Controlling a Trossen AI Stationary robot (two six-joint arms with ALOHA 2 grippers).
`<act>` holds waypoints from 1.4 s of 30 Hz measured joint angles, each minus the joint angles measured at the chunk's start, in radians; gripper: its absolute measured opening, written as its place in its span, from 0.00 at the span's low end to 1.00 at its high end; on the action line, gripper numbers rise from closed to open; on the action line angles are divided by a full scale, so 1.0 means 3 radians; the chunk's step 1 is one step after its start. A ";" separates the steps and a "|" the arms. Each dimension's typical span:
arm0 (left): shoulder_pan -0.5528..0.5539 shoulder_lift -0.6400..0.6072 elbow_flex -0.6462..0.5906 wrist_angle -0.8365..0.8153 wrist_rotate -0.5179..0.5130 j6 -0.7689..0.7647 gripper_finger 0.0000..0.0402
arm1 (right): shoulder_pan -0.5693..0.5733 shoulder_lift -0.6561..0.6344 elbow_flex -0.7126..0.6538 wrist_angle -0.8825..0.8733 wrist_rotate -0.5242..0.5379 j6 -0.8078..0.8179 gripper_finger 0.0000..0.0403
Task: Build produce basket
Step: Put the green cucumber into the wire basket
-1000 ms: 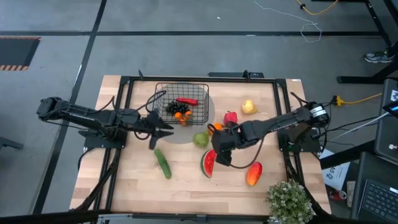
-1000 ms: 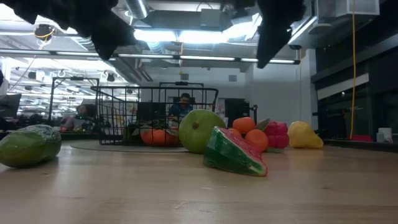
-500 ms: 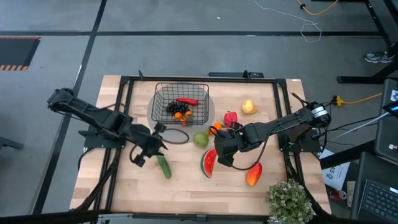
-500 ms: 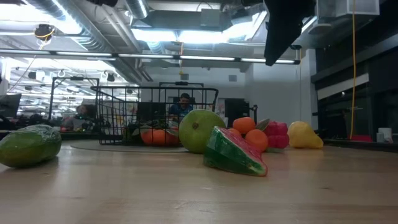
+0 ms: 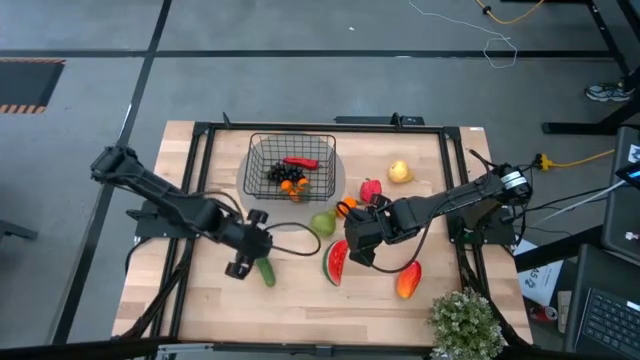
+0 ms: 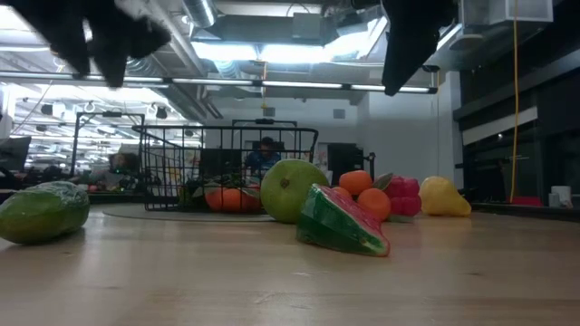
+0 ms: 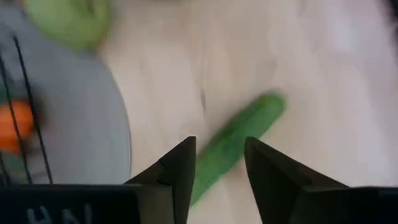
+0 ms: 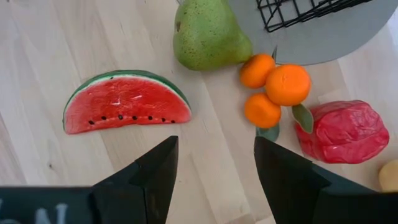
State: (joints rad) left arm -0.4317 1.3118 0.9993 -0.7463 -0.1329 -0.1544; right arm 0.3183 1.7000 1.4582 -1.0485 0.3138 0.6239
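The green cucumber needs to go into the produce basket. My left gripper needs to grab the cucumber by its narrow end (image 5: 267, 278) next.
The black wire basket (image 5: 291, 165) stands on a grey round mat and holds dark grapes, oranges and a red piece. The green cucumber (image 5: 264, 269) lies on the wood near the mat; it also shows in the left wrist view (image 7: 239, 138). My left gripper (image 7: 219, 168) is open above the cucumber's end (image 5: 252, 255), touching nothing. My right gripper (image 8: 214, 165) is open and empty above the table, beside the watermelon slice (image 8: 127, 102). The pear (image 8: 208, 34), oranges (image 8: 273, 87) and a red fruit (image 8: 345, 130) lie close by.
A yellow fruit (image 5: 400, 172) lies at the far right and the orange-red mango (image 5: 408, 280) near the front right. A potted leafy plant (image 5: 465, 322) stands at the near right corner. Bare wood lies along the near edge.
My left gripper has swung from beside the basket toward the table's near edge and now hangs over the cucumber, turned to point down. My right gripper and the produce have kept still.
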 joint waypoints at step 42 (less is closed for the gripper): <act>-0.0127 0.1426 0.0044 -0.0283 0.0183 0.0543 0.22 | 0.0000 0.0003 0.0000 0.0014 0.0000 0.0088 0.53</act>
State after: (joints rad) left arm -0.4698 1.7397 1.0126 -0.8312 -0.0782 0.0085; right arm 0.3183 1.7008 1.4582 -1.0443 0.3138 0.6502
